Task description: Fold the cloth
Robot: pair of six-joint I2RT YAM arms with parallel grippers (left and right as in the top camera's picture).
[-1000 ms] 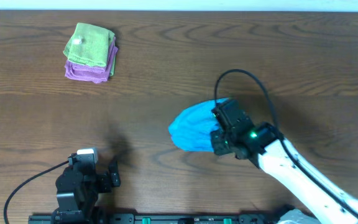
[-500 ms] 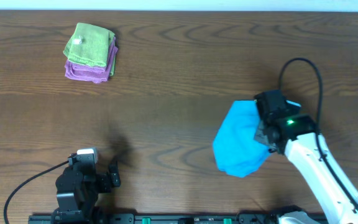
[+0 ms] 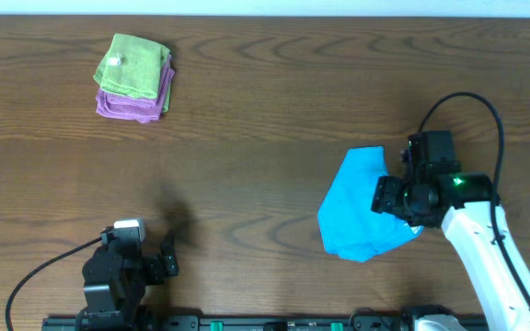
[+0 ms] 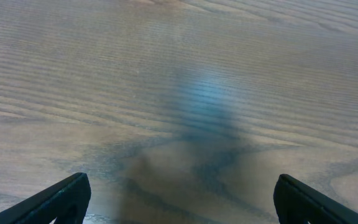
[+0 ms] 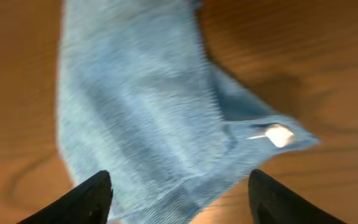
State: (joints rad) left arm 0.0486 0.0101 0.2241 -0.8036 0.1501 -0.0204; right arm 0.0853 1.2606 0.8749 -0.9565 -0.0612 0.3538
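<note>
My right gripper grabs the sky-blue cloth (image 3: 357, 213) by the flap folded over its near part next, away from the white tag, to draw it toward the table's middle for folding.
The sky-blue cloth (image 3: 357, 213) lies rumpled on the wooden table, right of centre. In the right wrist view the cloth (image 5: 135, 106) spreads under the fingers, and its small white tag (image 5: 279, 134) sits at a corner on the right. My right gripper (image 3: 385, 196) hovers over the cloth's right edge. It is open (image 5: 179, 194), with nothing between its fingers. At the front left edge my left gripper (image 3: 166, 258) rests wide open (image 4: 182, 204) over bare wood.
A folded light green cloth (image 3: 133, 64) lies on a purple cloth (image 3: 131, 106) at the far left of the table. A black cable (image 3: 472, 101) loops above my right arm. A dark rail runs along the table's front, under my left arm.
My right gripper carried the cloth to the right, then opened and let it go. The cloth now lies on the table. The left arm has not moved.
</note>
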